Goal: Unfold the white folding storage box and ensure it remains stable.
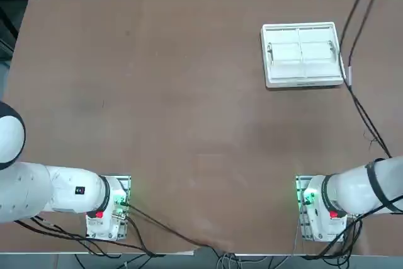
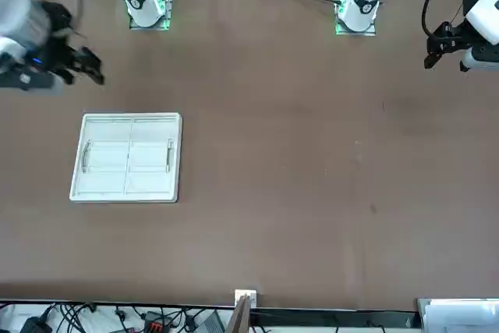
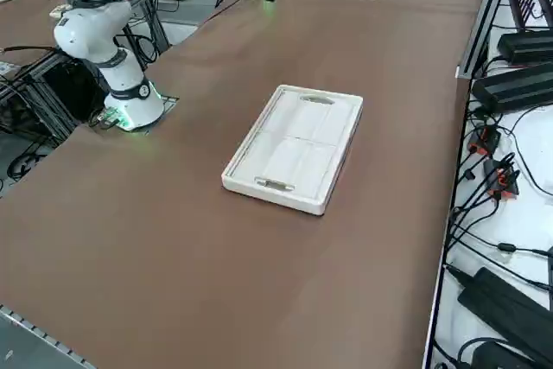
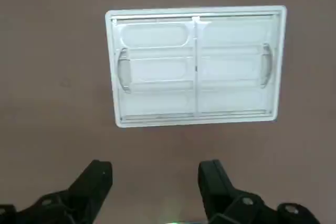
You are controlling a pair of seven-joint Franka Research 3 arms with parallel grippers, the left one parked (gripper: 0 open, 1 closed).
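My right gripper grabs the rim of the box's short end [image 2: 178, 157] next, since the folded box is far wider. There, a handle slot leaves a narrow piece of the rim.
The white folding storage box [image 1: 302, 55] lies folded flat on the brown table, at the far right from the robot's side. Its panels are down inside the thick rim, with two grey handle bars showing [image 4: 195, 66]. It also shows in the front view [image 2: 127, 157] and the right side view [image 3: 294, 149]. My right gripper [image 4: 156, 166] hovers above the table on the robot's side of the box, apart from it. It is open, with nothing between its dark fingers [image 4: 100, 177]. In the front view the gripper [image 2: 87, 68] is up and left of the box.
A black cable [image 1: 362, 105] trails over the table just right of the box. Beyond the table's far edge lie power units and wires [image 3: 510, 84]. The right arm's base [image 1: 318, 209] stands at the near edge.
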